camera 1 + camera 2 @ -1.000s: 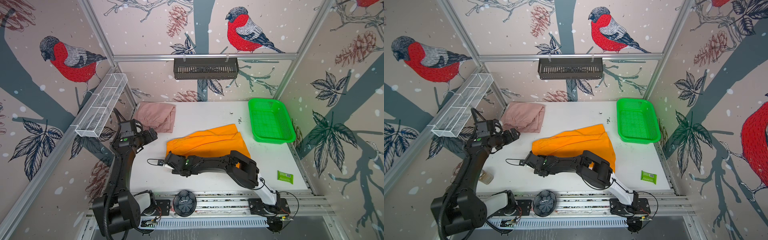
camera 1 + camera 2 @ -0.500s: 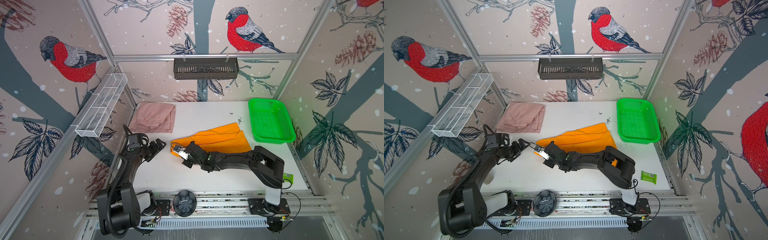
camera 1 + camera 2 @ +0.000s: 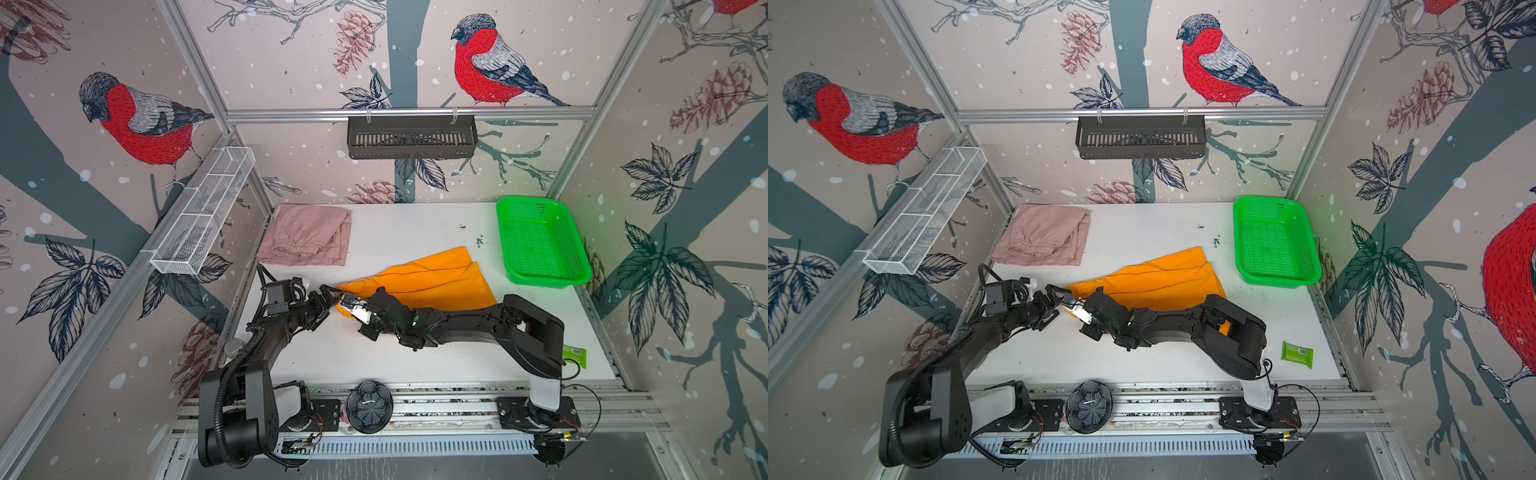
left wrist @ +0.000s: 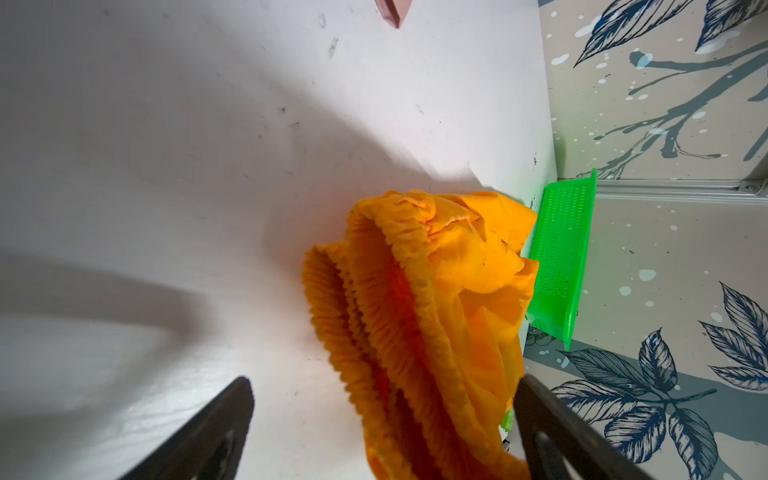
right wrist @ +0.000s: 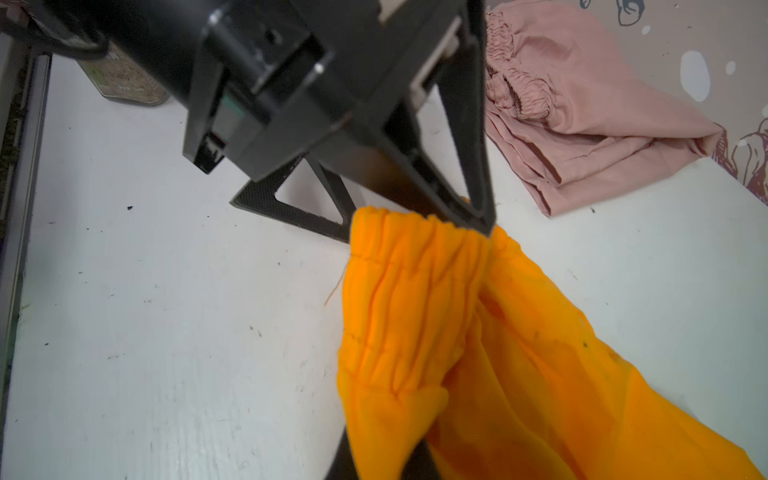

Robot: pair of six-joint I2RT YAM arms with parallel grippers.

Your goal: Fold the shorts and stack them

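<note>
Next, my left gripper grabs the orange shorts by the gathered waistband's raised end to fold the waistband over toward the legs.
The orange shorts lie spread mid-table, their gathered waistband end raised off the table toward the left. My right gripper is shut on that waistband, with orange cloth bunched above its fingers. My left gripper is open and meets it head-on, its two fingers straddling the waistband's end without pinching it. The pink shorts lie folded in the far left corner, apart from both grippers.
A green mesh basket stands at the far right. A green packet lies at the front right. A jar sits by the left edge. A black dish rests on the front rail.
My right gripper has raised the orange waistband. My left gripper has swung from near the pink shorts to that waistband, staying open.
</note>
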